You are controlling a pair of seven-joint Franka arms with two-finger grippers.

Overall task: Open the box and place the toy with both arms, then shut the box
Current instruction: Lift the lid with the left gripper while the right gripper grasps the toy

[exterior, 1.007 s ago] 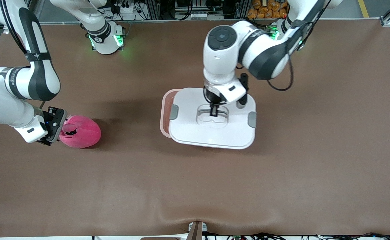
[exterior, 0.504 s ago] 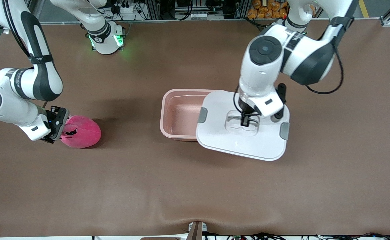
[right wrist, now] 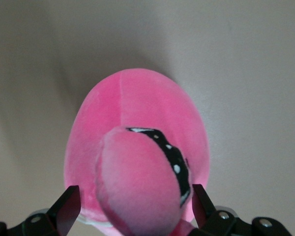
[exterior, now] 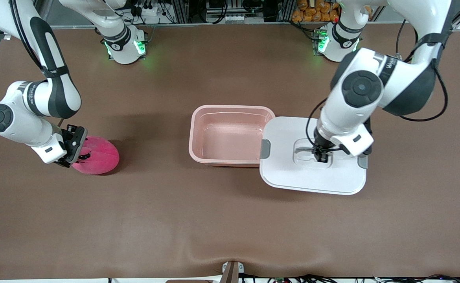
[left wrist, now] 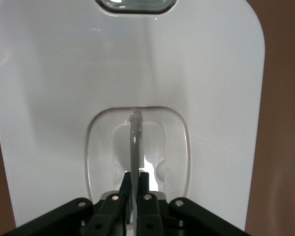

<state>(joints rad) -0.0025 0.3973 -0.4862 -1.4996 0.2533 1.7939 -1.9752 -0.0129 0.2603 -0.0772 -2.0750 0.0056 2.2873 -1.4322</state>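
My right gripper needs to place the toy [right wrist: 137, 123] in the open box, so it should first grab the pink plush toy by its round protruding end [right wrist: 140, 184].
The pale pink box [exterior: 193, 133] stands open at the table's middle. Its white lid [exterior: 289, 175] is off the box, beside it toward the left arm's end, one edge just over the box rim. My left gripper [exterior: 319, 157] is shut on the lid's recessed centre handle [left wrist: 134, 137]; in the left wrist view the left gripper [left wrist: 135, 178] pinches the thin bar, with the lid [left wrist: 64, 73] spread below. The pink plush toy [exterior: 100, 157] lies near the right arm's end. My right gripper [exterior: 76, 151] is open, its fingers [right wrist: 69, 204] either side of the toy [right wrist: 137, 123].
Both arm bases [exterior: 126, 45] with green lights stand along the table's top edge. A small bracket [exterior: 232, 269] sits at the table's edge nearest the front camera. Bare brown table lies between the toy and the box.
My left gripper has carried the lid off the box toward the left arm's end, uncovering the box. My right gripper has edged closer around the toy.
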